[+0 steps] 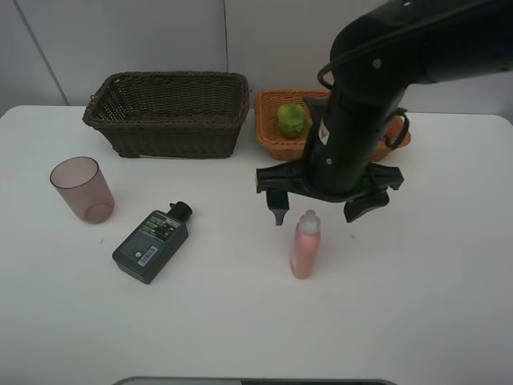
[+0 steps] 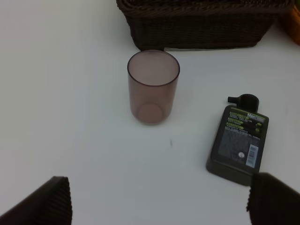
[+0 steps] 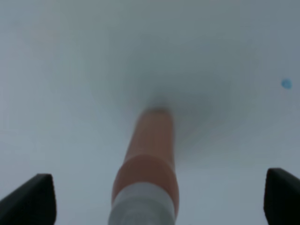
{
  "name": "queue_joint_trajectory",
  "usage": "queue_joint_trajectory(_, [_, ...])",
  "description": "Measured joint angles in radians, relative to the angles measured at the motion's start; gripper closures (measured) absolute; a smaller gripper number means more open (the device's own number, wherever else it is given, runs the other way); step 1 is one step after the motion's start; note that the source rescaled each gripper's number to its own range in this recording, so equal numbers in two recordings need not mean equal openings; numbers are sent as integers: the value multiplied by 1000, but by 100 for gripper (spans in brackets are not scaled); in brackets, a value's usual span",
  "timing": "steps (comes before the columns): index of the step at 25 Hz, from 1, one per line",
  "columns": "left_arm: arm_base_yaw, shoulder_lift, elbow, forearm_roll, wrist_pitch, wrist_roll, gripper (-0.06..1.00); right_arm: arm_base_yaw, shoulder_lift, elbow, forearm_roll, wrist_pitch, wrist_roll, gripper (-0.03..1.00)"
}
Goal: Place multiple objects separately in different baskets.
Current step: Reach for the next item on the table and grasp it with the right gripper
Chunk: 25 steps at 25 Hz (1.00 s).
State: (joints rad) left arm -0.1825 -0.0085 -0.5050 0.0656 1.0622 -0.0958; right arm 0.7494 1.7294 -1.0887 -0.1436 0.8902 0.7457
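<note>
My right gripper's fingers reach only the white cap (image 1: 309, 221), above the pink body (image 1: 304, 255), so it is too early to close on the bottle. The gripper lowers first.
My right gripper (image 1: 317, 210) is open and hangs just above the upright pink white-capped bottle (image 1: 305, 249), its fingers to either side of the cap. In the right wrist view the bottle (image 3: 151, 150) stands between the open fingertips (image 3: 28, 199). My left gripper (image 2: 159, 206) is open and empty, short of the purplish cup (image 2: 153, 86) and the dark flat bottle (image 2: 240, 139). The cup (image 1: 82, 188) stands upright and the dark bottle (image 1: 152, 243) lies flat at the left. The green fruit (image 1: 292, 120) lies in the orange-tan basket (image 1: 272, 144). The dark brown basket (image 1: 168, 112) looks empty. The orange and peach are hidden.
My right arm (image 1: 361, 104) covers most of the orange-tan basket; a reddish-orange bit (image 1: 398, 132) shows past it. The white table (image 1: 240, 321) runs to a wall behind the baskets. The left arm does not show in the exterior view.
</note>
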Motion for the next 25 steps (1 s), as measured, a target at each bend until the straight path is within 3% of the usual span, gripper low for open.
queue_joint_trajectory(5, [0,0,0,0,0,0,-1,0,16,12,0,-73,27,-1])
queue_joint_trajectory(18, [0,0,0,0,0,0,-1,0,145,15,5,-74,29,2])
queue_joint_trajectory(22, [0,0,0,0,0,0,-1,0,163,15,11,-74,29,21])
queue_joint_trajectory(24, [0,0,0,0,0,0,-1,0,163,15,16,-73,29,44])
queue_joint_trajectory(25, [0,0,0,0,0,0,-1,0,163,15,17,-71,29,62])
